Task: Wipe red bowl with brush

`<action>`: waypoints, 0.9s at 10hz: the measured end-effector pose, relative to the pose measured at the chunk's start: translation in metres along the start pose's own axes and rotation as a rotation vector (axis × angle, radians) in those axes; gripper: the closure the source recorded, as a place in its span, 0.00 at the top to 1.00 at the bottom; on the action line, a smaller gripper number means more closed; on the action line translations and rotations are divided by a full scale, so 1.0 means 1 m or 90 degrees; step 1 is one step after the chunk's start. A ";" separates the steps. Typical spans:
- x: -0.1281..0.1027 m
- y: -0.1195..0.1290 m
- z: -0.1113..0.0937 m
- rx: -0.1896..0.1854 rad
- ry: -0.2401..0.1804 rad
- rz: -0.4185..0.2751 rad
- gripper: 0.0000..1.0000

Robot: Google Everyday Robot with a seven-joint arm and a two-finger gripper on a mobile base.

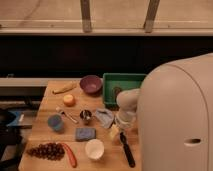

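I should reach for the brush with my gripper and pick it up between its broad black handle and its head, so its head stays free to wipe the red bowl.
The brush (127, 150) lies on the wooden table (46, 107) near the front edge. Its black handle points toward me and its pale head (114, 133) points up and left. My gripper (121, 125) hangs just above the head end of the brush, jaws open, and the brush still rests on the table. The big white arm fills the right side of the view and hides the red bowl.
A green tray (111, 80) and a purple bowl (91, 84) stand at the back. A grey cloth (105, 117), metal cup (86, 116), spoon (67, 116), blue cup (55, 122), blue sponge (85, 133) and white cup (94, 148) crowd the middle. Left: banana (65, 88), orange (69, 100), grapes (45, 150), chili (71, 155).
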 end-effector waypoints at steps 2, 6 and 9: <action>0.001 -0.004 0.001 0.003 0.003 0.014 0.72; -0.001 -0.009 -0.001 0.009 0.000 0.029 0.72; -0.003 -0.008 -0.002 0.012 -0.002 0.023 0.53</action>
